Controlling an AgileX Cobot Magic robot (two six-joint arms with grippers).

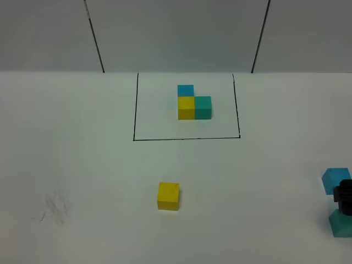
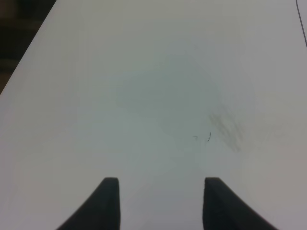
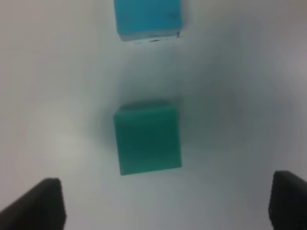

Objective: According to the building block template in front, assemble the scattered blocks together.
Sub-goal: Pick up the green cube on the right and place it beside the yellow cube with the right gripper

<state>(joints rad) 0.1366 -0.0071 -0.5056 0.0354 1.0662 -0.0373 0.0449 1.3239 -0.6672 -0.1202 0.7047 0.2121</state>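
I next need to grab the teal-green block by its two opposite sides with my right gripper, so that I can set it against the yellow block (image 1: 168, 196).
The building block template is a black-lined rectangle (image 1: 187, 138) at the back, framing an L of blue (image 1: 185, 90), yellow (image 1: 186, 108) and teal-green (image 1: 203, 107) cubes. The scattered yellow block (image 1: 168, 196) sits alone at the front centre. The scattered sky-blue block (image 1: 335, 180) and teal-green block (image 1: 341, 224) lie apart at the far right edge. My right gripper (image 1: 344, 198) hovers over them. In the right wrist view it (image 3: 165, 206) is open wide above the teal-green block (image 3: 147, 140), with the blue block (image 3: 147, 17) beyond. My left gripper (image 2: 160, 203) is open and empty over bare table.
A grey smudge (image 1: 55, 209) marks the white table at the front left; it also shows in the left wrist view (image 2: 225, 127). The table's edge (image 2: 24, 52) runs along one side of that view. Grey wall panels (image 1: 176, 33) stand behind the table.
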